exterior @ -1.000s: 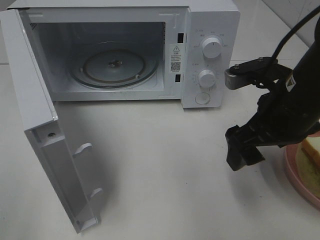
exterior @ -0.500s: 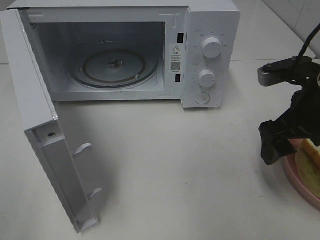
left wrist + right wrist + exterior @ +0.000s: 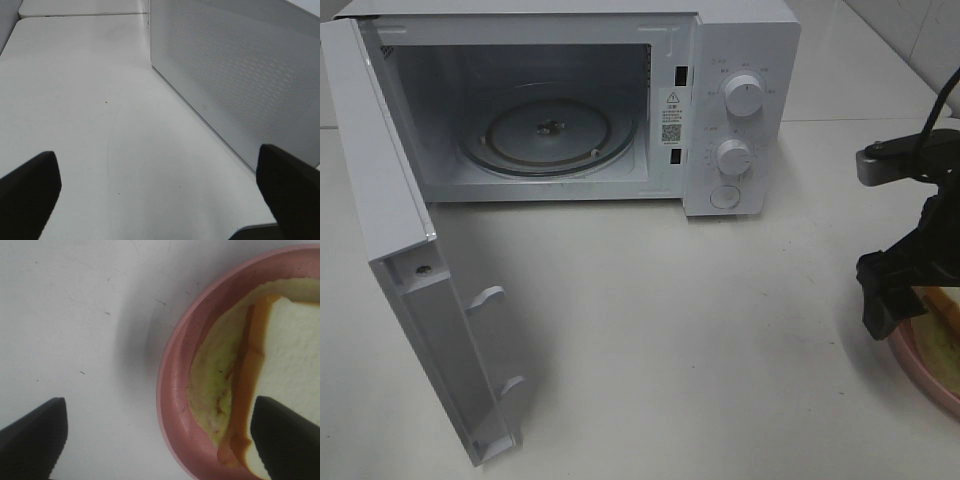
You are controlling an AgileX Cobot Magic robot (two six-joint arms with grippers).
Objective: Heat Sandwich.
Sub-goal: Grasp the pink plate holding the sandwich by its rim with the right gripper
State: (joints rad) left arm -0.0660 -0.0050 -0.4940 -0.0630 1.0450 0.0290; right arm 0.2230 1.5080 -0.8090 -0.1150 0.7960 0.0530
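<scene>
The sandwich needs to be heated in the microwave. My right gripper should hold the pink plate by its rim next.
The sandwich, thick white bread with an orange crust over a thin yellowish layer, lies on a round pink plate at the table's right edge. Only a sliver of the sandwich and the plate's rim show in the high view. My right gripper hangs open above the plate's left rim, and in the right wrist view this gripper straddles the rim and the bread's edge with nothing held. The left gripper is open and empty over bare table beside the microwave's open, perforated door.
The white microwave stands at the back with its door swung wide toward the front left. Its glass turntable is bare. White table stretches between the microwave and the plate.
My right arm has swung to the right, from mid-table to over the plate's left rim. The left gripper and the microwave have not moved.
</scene>
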